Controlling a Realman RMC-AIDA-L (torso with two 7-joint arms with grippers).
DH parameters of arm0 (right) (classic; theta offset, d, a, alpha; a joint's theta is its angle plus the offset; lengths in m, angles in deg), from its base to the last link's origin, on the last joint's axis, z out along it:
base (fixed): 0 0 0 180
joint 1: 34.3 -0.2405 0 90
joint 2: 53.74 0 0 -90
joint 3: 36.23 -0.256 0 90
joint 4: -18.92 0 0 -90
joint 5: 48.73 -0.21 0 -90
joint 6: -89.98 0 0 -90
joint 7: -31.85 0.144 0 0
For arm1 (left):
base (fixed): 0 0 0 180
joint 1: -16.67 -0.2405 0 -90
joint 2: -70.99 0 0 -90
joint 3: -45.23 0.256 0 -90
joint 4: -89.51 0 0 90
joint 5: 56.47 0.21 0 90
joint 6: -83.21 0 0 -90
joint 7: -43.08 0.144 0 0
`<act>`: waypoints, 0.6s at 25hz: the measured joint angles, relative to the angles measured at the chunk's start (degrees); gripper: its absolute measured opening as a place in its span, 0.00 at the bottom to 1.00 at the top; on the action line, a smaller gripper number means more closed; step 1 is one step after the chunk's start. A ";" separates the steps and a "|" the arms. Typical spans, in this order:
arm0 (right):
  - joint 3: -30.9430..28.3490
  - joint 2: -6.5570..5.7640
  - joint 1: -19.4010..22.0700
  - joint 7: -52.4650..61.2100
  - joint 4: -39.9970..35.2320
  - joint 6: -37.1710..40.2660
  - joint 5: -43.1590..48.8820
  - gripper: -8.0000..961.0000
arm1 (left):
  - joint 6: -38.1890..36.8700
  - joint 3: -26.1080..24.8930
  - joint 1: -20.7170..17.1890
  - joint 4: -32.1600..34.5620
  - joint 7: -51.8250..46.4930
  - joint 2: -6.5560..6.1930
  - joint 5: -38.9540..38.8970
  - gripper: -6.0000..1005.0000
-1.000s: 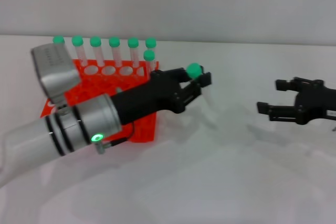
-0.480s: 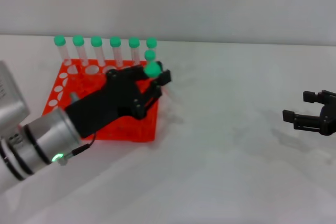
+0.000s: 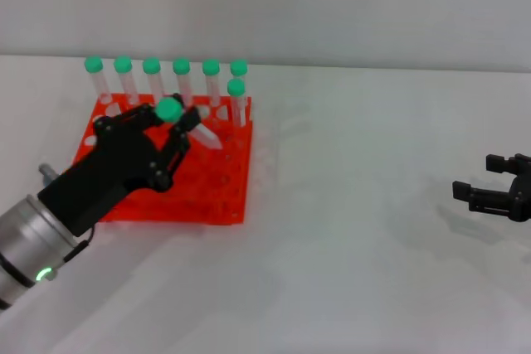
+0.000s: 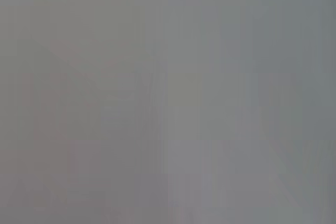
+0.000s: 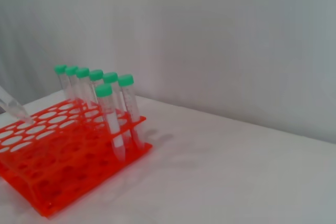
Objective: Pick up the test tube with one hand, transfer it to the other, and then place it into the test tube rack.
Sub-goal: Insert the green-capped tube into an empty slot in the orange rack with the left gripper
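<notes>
The tube's tapered tip (image 3: 216, 144) is tilted above the red rack's holes in the head view, so it's too early to let go. My left gripper should stay closed on the tube and first move about 11 cm toward the standing tubes and about 3 cm down, until the tip is in a hole.
My left gripper (image 3: 178, 122), on the thick silver arm with the green ring light, is shut on the test tube (image 3: 203, 133). The tube is tilted, with its green cap up and its tapered tip pointing right and down over the holes of the orange-red rack (image 3: 217, 198). The tube's tip also shows at the edge of the right wrist view (image 5: 13, 107), just above the rack (image 5: 63, 174). My right gripper (image 3: 483, 178) is open and empty, low over the table at the far right. The left wrist view is a blank grey.
Several green-capped tubes (image 3: 181, 74) stand in the rack's back row, and one more (image 3: 236, 97) stands in the second row at the right end. The same tubes show in the right wrist view (image 5: 105, 114). A pale wall stands behind the white table (image 3: 348, 254).
My left gripper has carried the tube leftward, from right of the rack to over its middle. My right gripper has drawn back to the far right.
</notes>
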 joint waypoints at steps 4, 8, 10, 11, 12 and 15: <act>0.00 0.00 -0.54 -0.01 1.36 0.42 0.00 0.90 | 1.48 -0.15 -0.96 -0.33 3.23 -0.09 -2.13 0.22; 0.12 0.01 -0.74 -0.09 1.80 1.37 0.00 0.90 | 4.68 -0.27 -0.43 -0.29 5.03 -0.38 -2.23 0.22; 0.30 0.08 -1.39 -0.13 2.58 1.80 -0.01 0.90 | 6.36 -0.42 -0.01 -0.09 5.56 -0.46 -2.23 0.22; 0.34 0.11 -1.81 -0.17 3.08 1.94 -0.01 0.90 | 7.22 -0.70 0.37 0.03 5.59 -0.49 -2.25 0.22; 0.35 0.14 -2.26 -0.19 3.80 2.18 -0.01 0.90 | 7.93 -0.96 0.82 0.07 5.53 -0.52 -2.25 0.22; 0.36 0.21 -3.32 -0.23 5.17 2.73 -0.01 0.90 | 9.25 -1.89 2.69 -0.09 4.44 -0.63 -2.18 0.22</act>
